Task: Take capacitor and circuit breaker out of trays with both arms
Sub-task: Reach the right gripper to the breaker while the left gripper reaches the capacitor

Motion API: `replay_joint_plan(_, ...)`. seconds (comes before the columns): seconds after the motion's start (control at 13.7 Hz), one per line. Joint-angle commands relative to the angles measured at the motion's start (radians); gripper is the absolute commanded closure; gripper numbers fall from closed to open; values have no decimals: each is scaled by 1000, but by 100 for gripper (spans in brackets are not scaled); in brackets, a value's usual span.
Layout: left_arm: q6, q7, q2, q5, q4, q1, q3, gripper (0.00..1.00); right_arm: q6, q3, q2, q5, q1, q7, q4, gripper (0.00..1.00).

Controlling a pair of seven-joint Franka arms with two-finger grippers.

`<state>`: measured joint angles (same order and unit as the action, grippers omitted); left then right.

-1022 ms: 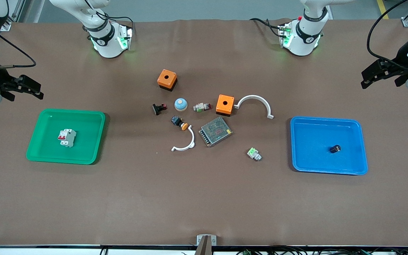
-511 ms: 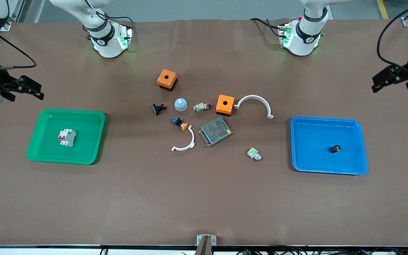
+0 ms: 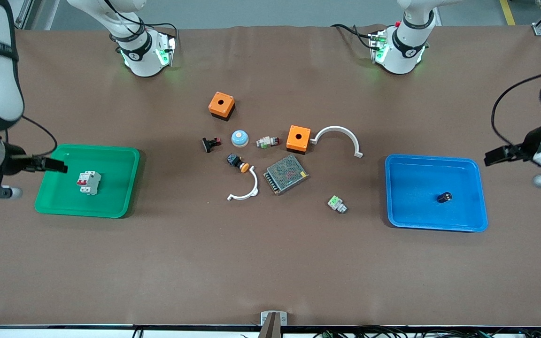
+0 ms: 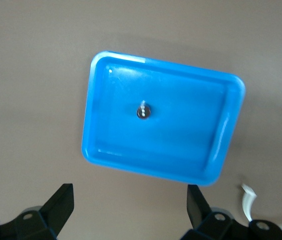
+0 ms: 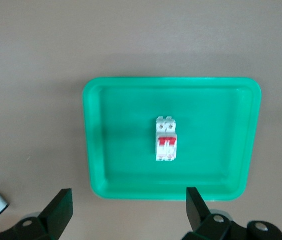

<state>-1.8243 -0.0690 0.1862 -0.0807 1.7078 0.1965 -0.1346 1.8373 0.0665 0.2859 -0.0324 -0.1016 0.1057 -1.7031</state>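
The left gripper grips the capacitor by its cylindrical body [image 3: 444, 197] next, to take it out of the blue tray [image 3: 411, 188].
The breaker [image 3: 88, 182], white-grey with red levers, lies in the green tray [image 3: 115, 178] at the right arm's end of the table. The capacitor [image 3: 444, 197], a tiny black cylinder with a silvery end, lies in the blue tray [image 3: 411, 188] at the left arm's end. My right gripper [image 3: 52, 165] hovers open and empty at the green tray's outer edge. My left gripper [image 3: 495, 156] hovers open and empty just outside the blue tray. The right wrist view shows the breaker [image 5: 166, 139] ahead of the open gripper [image 5: 129, 207]. The left wrist view shows the capacitor [image 4: 143, 112] ahead of the open gripper [image 4: 131, 205].
Mid-table lie two orange boxes [image 3: 221, 105] [image 3: 298, 138], a grey mesh-topped box [image 3: 286, 174], two white arcs [image 3: 336, 128] [image 3: 255, 185], a blue dome [image 3: 240, 138], a black-and-red switch [image 3: 211, 143], an orange-capped button [image 3: 237, 163] and a white-and-green connector [image 3: 336, 203].
Both grippers have swung down the table's ends toward the front camera, now level with their trays. The breaker, the capacitor and the other parts have not moved.
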Motion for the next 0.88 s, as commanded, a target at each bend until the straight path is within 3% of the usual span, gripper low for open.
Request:
replay_joint_plan(0.0, -207, -6, 28, -22, 143, 31, -7, 0, 219, -13, -2, -17, -50, 6, -174, 0)
replay_joint_plan(0.22, -403, -5, 117, -22, 225, 58, -7, 0, 471, -13, 10, -18, -63, 20, -341, 0)
replay_joint_plan(0.58, -516, -3, 274, -22, 224, 61, -8, 9, 799, -13, 93, -18, -76, 63, -515, 0)
replay_joint_plan(0.66, -529, -3, 294, -22, 222, 60, -8, 11, 803, -14, 108, -18, -87, 65, -515, 4)
replay_joint_plan(0.8, -572, -3, 332, -21, 217, 60, -8, 15, 795, -14, 121, -18, -92, 109, -517, 35)
